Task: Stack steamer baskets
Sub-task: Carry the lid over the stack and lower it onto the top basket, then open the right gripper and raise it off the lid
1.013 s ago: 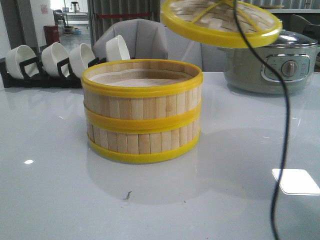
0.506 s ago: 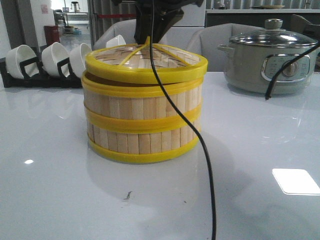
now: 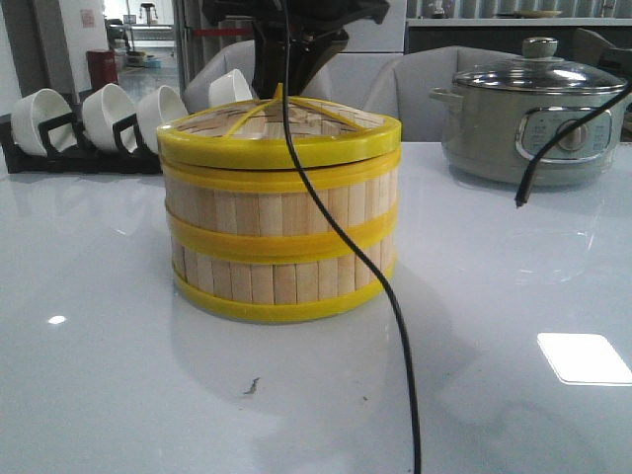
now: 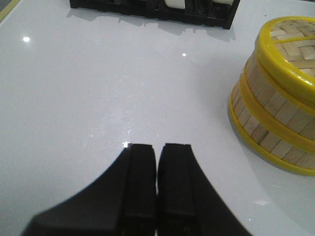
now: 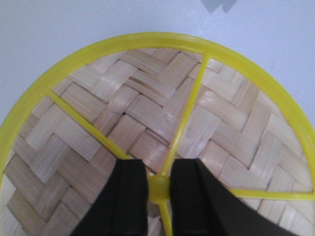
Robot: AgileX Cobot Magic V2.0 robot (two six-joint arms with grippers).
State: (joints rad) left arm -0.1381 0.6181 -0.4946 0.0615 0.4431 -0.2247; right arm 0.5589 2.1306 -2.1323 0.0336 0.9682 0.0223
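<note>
The lid's yellow rim (image 3: 212, 150) sits squarely on the upper basket (image 3: 212, 207), so the lid would stay there if my right gripper opened now. My right gripper needs to let go of the lid.
Two steamer baskets are stacked in the middle of the table, the upper one (image 3: 281, 202) sitting squarely on the lower one (image 3: 281, 281). A woven lid (image 3: 286, 148) with a yellow rim lies on the upper basket. My right gripper (image 5: 158, 189) comes down from above and is shut on the lid's yellow centre knob (image 5: 158, 186). My left gripper (image 4: 157, 152) is shut and holds nothing; it hovers over bare table, off to one side of the stack (image 4: 275, 113).
A black rack (image 3: 59, 148) with white bowls (image 3: 104, 114) stands at the back left. At the back right is a grey electric pot (image 3: 538, 118). A black cable (image 3: 346, 247) hangs in front of the stack.
The lid came from high at the right to above the stack, then went down onto the upper basket, held by my right gripper. The baskets stayed put.
</note>
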